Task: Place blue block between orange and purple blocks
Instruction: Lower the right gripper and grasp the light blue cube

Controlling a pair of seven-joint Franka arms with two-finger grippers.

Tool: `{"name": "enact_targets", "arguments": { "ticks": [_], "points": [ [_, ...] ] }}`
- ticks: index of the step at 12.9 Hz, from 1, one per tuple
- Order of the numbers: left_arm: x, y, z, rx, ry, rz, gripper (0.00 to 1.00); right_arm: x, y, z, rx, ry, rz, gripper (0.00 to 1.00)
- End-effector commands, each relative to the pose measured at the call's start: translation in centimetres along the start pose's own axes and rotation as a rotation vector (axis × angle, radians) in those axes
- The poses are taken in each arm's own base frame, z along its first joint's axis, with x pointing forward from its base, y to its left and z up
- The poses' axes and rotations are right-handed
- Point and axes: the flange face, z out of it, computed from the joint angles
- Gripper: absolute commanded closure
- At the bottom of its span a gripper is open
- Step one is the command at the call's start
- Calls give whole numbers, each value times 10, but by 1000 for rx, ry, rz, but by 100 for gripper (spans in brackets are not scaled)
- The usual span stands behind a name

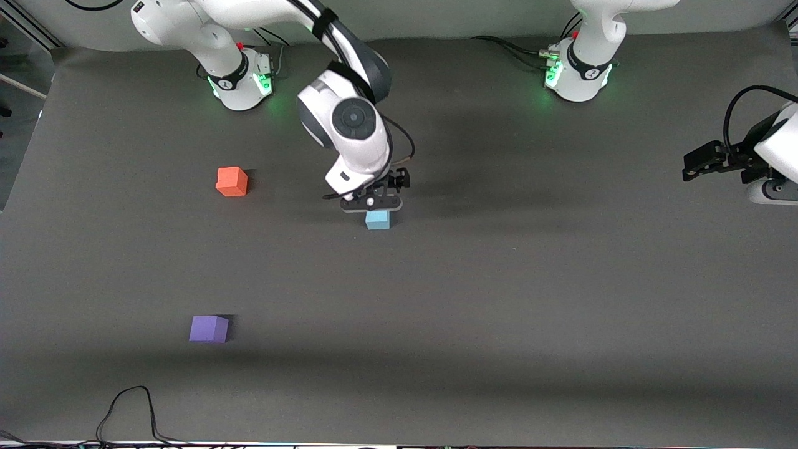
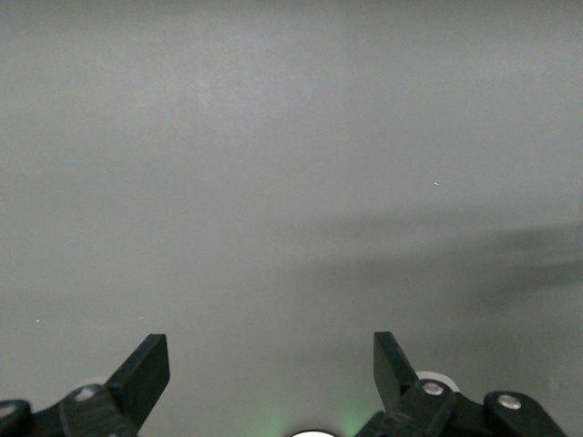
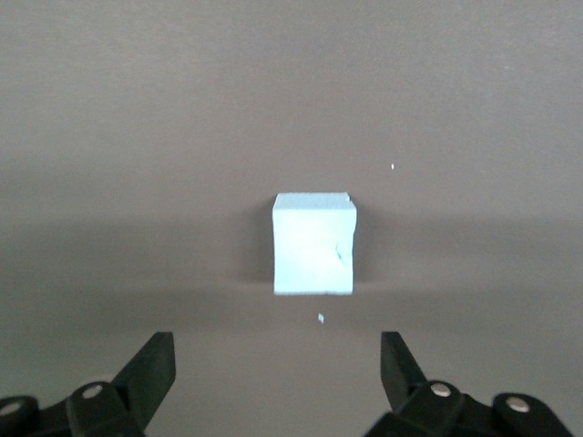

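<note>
The blue block (image 1: 378, 220) needs to go between the orange and purple blocks, so my right gripper will grab it by its sides next.
The light blue block (image 1: 378, 220) sits on the dark mat near the table's middle. My right gripper (image 1: 371, 204) hangs just over it, open and empty. In the right wrist view the blue block (image 3: 314, 244) lies ahead of the open gripper (image 3: 277, 350), not between the fingers. The orange block (image 1: 232, 181) sits toward the right arm's end. The purple block (image 1: 209, 328) sits nearer to the front camera than the orange one. My left gripper (image 1: 691, 167) waits open and empty at the left arm's end; its wrist view shows the left gripper (image 2: 271, 344) over bare mat.
A black cable (image 1: 131, 405) loops on the mat at the table's front edge, nearer to the camera than the purple block. The two arm bases (image 1: 240, 78) (image 1: 580, 72) stand along the back edge.
</note>
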Motion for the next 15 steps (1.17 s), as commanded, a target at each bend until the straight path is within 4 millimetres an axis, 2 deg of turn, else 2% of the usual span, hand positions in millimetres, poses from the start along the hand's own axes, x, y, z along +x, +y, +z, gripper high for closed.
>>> {"name": "enact_targets", "arguments": {
  "ticks": [1,2,4,6,15],
  "points": [
    [-10,1,-3,8,-2,18,0,14,1,54,-3,34,14,0],
    [-10,1,-2,8,-2,18,0,17,1,71,3,43,18,0],
    [-9,2,-1,9,-2,19,0,22,3,91,0,45,23,0],
    [-10,1,-2,7,-3,19,0,25,7,98,-7,46,32,0],
    [-10,-1,-3,5,-3,24,0,15,11,107,-24,28,42,0]
  ]
}}
